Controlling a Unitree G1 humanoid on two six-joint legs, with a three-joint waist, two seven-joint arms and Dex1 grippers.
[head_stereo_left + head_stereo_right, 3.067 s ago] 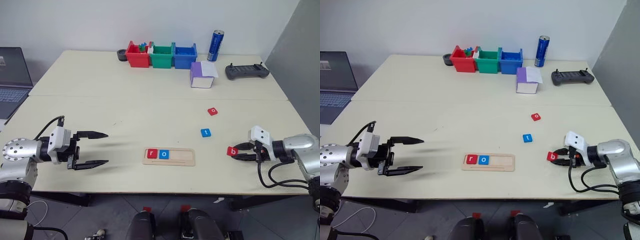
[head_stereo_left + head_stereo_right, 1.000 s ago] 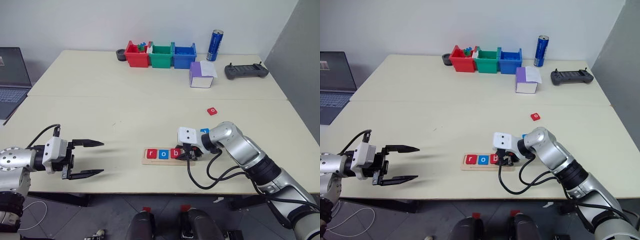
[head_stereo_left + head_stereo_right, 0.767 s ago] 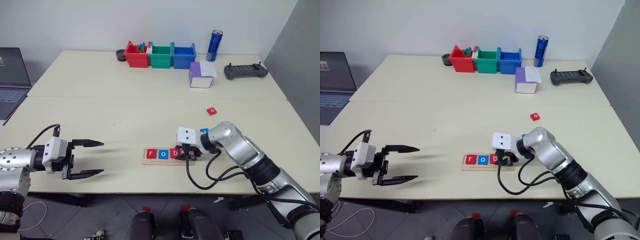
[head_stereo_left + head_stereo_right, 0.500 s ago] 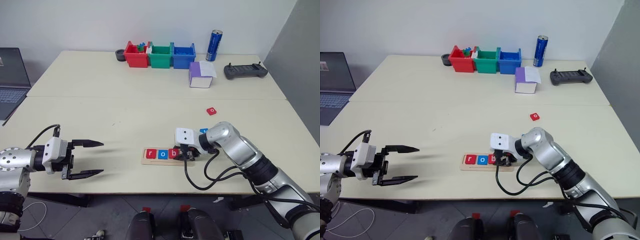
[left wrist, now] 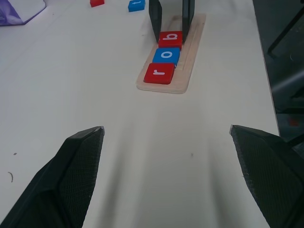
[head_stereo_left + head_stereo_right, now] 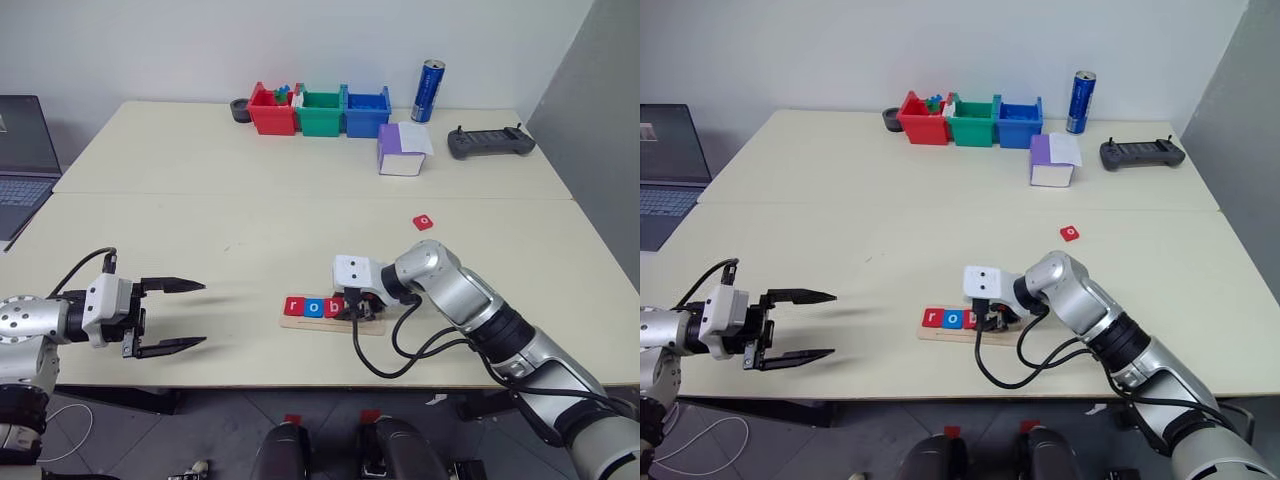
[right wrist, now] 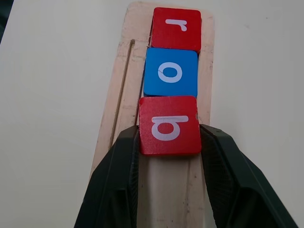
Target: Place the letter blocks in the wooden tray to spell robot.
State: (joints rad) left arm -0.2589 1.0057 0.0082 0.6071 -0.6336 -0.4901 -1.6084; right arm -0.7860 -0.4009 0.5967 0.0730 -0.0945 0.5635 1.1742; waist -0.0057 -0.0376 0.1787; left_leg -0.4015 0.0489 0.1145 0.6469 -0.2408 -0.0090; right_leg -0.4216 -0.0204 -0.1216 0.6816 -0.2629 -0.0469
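The red b (image 7: 170, 126) sits over the tray's groove (image 7: 165, 183) against the blue o in the right wrist view, so it is time for my right gripper to open now.
The wooden tray (image 6: 368, 324) lies near the table's front edge. In its groove sit three letter blocks in a row: a red r (image 7: 176, 29), a blue o (image 7: 170, 72) and a red b (image 7: 169, 127). My right gripper (image 7: 168, 135) is shut on the b, one finger on each side, and the b touches the o. A red o tile (image 6: 423, 222) lies loose further back on the right, and a blue tile (image 5: 137, 4) lies near it. My left gripper (image 6: 200, 313) hovers open and empty, well left of the tray.
Red (image 6: 273, 110), green (image 6: 322, 110) and blue (image 6: 368, 110) bins line the table's far edge, with a blue can (image 6: 431, 90) to their right. A purple box (image 6: 403, 150) and a black controller (image 6: 490, 143) lie at the back right. A laptop (image 6: 25, 150) is at far left.
My right gripper has moved left along the tray with the b tile, closing it up against the blue o. The tray has slid slightly left. The left arm has stayed still.
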